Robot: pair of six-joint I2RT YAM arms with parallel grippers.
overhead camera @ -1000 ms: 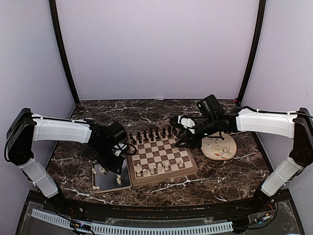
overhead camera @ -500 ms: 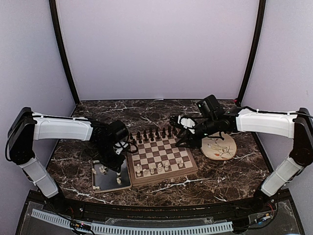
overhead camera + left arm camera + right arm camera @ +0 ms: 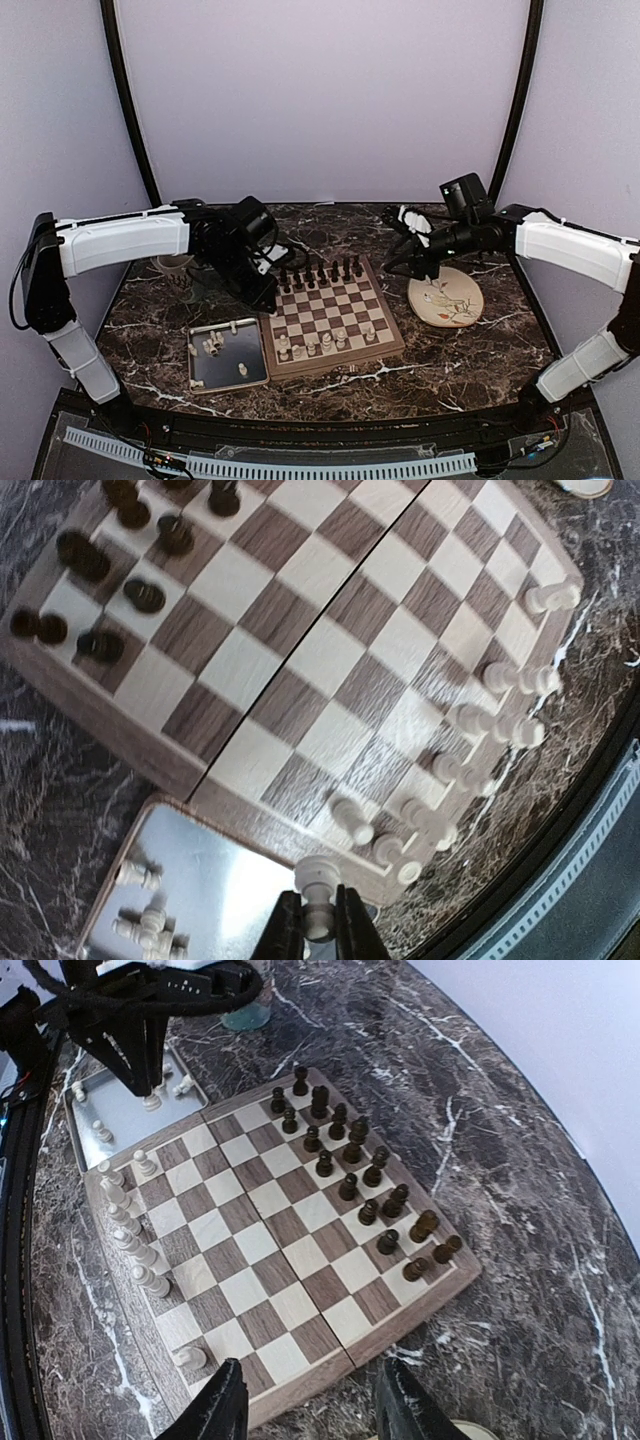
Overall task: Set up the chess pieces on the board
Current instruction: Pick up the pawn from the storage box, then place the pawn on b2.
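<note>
The cream-white piece would come down by the tray's corner if the robot's left gripper opened now. The left gripper needs to move the piece about 6 cm to the right and lower it about 6 cm, toward the squares beside the standing white pieces, before releasing it.
The board (image 3: 335, 362) lies mid-table, with dark pieces (image 3: 320, 272) along its far rows and cream-white pieces (image 3: 325, 342) along its near edge. My left gripper (image 3: 266, 296) hangs above the board's left edge and the tray. In the left wrist view it (image 3: 318, 925) is shut on a cream-white piece (image 3: 318, 880), held over the tray's corner. The right wrist view shows it too (image 3: 150, 1085). My right gripper (image 3: 400, 265) is open and empty, raised off the board's far right corner above the marble; its fingers (image 3: 225, 1405) frame the board's edge (image 3: 300, 1395).
A grey metal tray (image 3: 225, 375) left of the board holds a few loose white pieces (image 3: 212, 345). A round floral plate (image 3: 445, 298) lies right of the board, under the right arm. A mug (image 3: 176, 265) stands at the far left behind the left arm.
My left gripper has risen out of the tray with a white piece and moved back toward the board's left edge. My right gripper has pulled back to the right, off the board.
</note>
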